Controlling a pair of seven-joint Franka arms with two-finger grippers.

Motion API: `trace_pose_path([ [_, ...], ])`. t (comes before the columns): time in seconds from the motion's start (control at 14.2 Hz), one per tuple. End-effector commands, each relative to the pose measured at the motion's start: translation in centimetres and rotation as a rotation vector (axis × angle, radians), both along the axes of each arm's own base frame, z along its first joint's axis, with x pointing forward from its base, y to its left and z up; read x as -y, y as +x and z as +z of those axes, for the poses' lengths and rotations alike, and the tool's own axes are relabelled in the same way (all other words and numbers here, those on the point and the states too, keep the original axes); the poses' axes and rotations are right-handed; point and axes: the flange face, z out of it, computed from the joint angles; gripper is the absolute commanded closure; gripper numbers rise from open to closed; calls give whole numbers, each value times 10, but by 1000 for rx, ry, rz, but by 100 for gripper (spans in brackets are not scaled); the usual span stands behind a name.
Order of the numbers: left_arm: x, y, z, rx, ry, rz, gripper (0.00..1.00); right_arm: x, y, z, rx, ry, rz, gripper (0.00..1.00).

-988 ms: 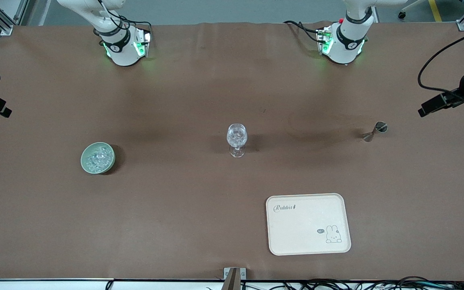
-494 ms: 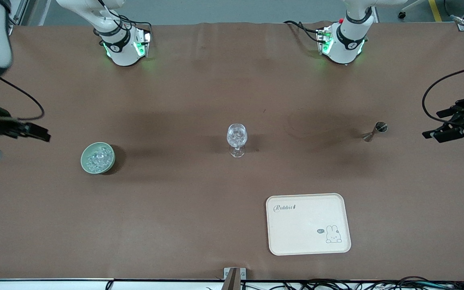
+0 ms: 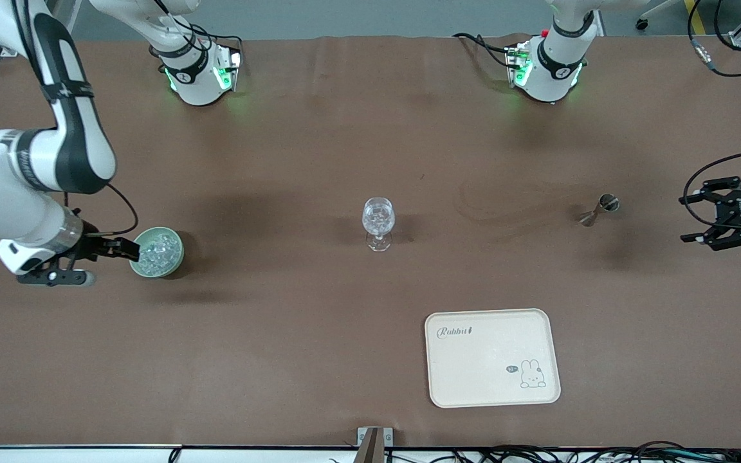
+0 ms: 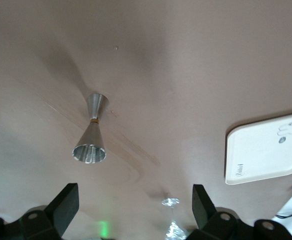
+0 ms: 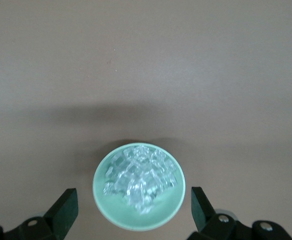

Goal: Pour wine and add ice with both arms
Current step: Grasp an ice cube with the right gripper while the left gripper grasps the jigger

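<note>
My left gripper grabs the steel jigger by its narrow banded middle (image 3: 597, 211) next, to pour wine into the glass (image 3: 378, 222).
Ice (image 3: 155, 247) fills a pale green bowl (image 3: 174, 260) toward the right arm's end of the table. My right gripper (image 3: 127, 252) hangs open just beside the bowl, low over the table. In the right wrist view the ice (image 5: 141, 175) and the bowl (image 5: 111, 205) lie between the spread fingers of the right gripper (image 5: 133, 200). A clear stemmed glass (image 3: 378, 222) stands mid-table. A steel jigger (image 3: 599, 209) stands upright toward the left arm's end. My left gripper (image 3: 686, 220) is open and apart from the jigger, near the table's end; the jigger (image 4: 92, 135) shows ahead of the left gripper (image 4: 135, 192). Wine is out of view.
A cream tray (image 3: 493, 357) with a rabbit drawing lies nearer the front camera than the glass and the jigger; it also shows as the tray (image 4: 266, 150) in the left wrist view. The two arm bases (image 3: 197, 74) (image 3: 547, 67) stand along the table's edge farthest from the front camera.
Only the right arm has swung in from the table's end. The right gripper has come down beside the ice bowl. The left gripper has moved toward the front camera, still near the table's end. Both stay open.
</note>
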Motion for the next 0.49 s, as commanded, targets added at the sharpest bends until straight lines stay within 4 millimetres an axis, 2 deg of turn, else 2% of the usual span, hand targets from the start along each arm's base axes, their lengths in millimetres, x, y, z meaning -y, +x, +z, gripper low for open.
trace_pose_path([
  [0.0, -2, -8, -48, -36, -75, 62, 0, 1, -25, -35, 26, -1, 39, 0],
  [0.14, -6, -32, -95, -48, -149, 103, 0, 0, -35, -68, 49, -6, 100, 0],
  [0.21, -4, -39, -109, -43, -179, 133, 0, 0, -42, -78, 61, -8, 118, 0],
  [0.35, -2, -53, -125, -56, -219, 183, 0, -2, -51, -93, 57, -8, 128, 5],
  [0.42, 3, -60, -134, -64, -241, 211, 0, -3, -52, -96, 51, -7, 133, 11],
])
